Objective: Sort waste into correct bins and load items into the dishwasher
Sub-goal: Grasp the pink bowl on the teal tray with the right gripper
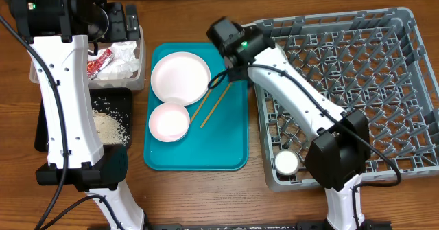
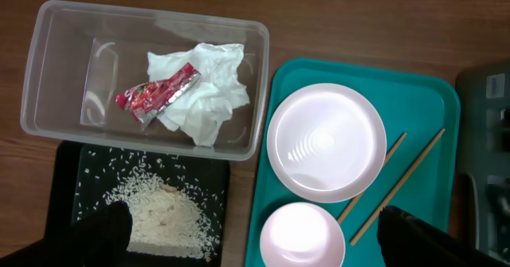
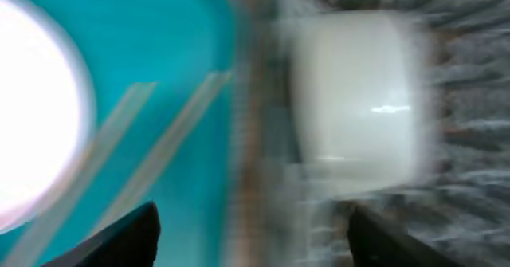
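My right gripper grabs one rim edge of the pink bowl (image 1: 169,121) next. Then it tilts the bowl and loads it into the dish rack.
The clear tub (image 2: 48,76) holds the red wrapper (image 2: 155,93) and the white tissue (image 2: 209,88); it also shows in the overhead view (image 1: 140,65). The black tray (image 1: 116,96) holds loose rice (image 2: 163,211). A white plate (image 1: 180,77), a pink bowl (image 1: 169,121) and two chopsticks (image 1: 214,101) lie on the teal tray (image 1: 226,141). A small white cup (image 1: 287,163) stands in the grey dish rack (image 1: 411,65). My left gripper (image 2: 255,243) is open and empty, high above the tub and tray edge. My right gripper (image 3: 255,239) is open and empty above the teal tray's right rim.
The right wrist view is motion-blurred: it shows the teal tray (image 3: 183,44), the chopsticks (image 3: 151,147), the plate's edge (image 3: 32,115) and a white rounded shape (image 3: 358,100) over the rack. The right arm's links cross above the rack's left part (image 1: 295,93).
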Robot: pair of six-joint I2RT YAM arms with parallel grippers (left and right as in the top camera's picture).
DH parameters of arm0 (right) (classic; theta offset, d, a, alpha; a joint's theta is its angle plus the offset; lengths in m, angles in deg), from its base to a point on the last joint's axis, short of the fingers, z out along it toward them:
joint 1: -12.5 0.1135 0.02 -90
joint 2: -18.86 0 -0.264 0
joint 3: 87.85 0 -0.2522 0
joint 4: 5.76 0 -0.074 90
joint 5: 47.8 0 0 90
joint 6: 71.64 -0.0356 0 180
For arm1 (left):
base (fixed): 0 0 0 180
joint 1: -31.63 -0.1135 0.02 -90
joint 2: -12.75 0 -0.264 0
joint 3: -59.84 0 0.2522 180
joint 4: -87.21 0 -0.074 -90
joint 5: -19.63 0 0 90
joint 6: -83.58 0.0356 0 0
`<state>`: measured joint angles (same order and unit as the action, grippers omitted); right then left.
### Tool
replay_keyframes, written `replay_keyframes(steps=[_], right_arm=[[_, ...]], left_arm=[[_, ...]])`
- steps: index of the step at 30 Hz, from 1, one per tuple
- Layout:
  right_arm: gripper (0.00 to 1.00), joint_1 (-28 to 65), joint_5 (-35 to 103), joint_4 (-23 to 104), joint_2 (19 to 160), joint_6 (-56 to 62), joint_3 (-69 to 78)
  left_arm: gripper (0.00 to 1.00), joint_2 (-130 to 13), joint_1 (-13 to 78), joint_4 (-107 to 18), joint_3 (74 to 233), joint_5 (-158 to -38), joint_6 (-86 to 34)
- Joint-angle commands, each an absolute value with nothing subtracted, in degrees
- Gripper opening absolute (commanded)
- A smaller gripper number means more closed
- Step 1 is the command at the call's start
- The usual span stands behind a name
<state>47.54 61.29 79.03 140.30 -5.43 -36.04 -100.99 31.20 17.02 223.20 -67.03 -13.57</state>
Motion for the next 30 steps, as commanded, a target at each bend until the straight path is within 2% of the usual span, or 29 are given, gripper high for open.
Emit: replay_keyframes(steps=[1,6,14,18,23,26,30], right_arm=[[0.77,47.54,32.2,73.87,140.35,-6.15,-35.1],[0.65,50.65,22.76,62.11,140.5,-11.35,-27.03],[0.58,57.49,28.57,55.93,140.59,-16.23,-20.17],[0.48,59.13,29.32,56.1,142.56,-16.91,-20.04],[0.29,58.67,29.1,56.82,143.82,-19.05,-20.04],[0.27,58.6,29.34,56.89,144.17,-19.46,-20.04],[0.08,58.5,29.27,56.97,144.68,-19.46,-20.04]], left_arm=[[1.0,-100.4,30.9,16.91,223.73,-66.38,-14.16],[1.0,-100.4,30.9,16.91,223.73,-66.38,-14.16],[1.0,-100.4,30.9,16.91,223.73,-66.38,-14.16],[1.0,-100.4,30.9,16.91,223.73,-66.38,-14.16],[1.0,-100.4,30.9,16.91,223.73,-66.38,-14.16],[1.0,-100.4,30.9,16.91,223.73,-66.38,-14.16],[1.0,-100.4,30.9,16.91,223.73,-66.38,-14.16]])
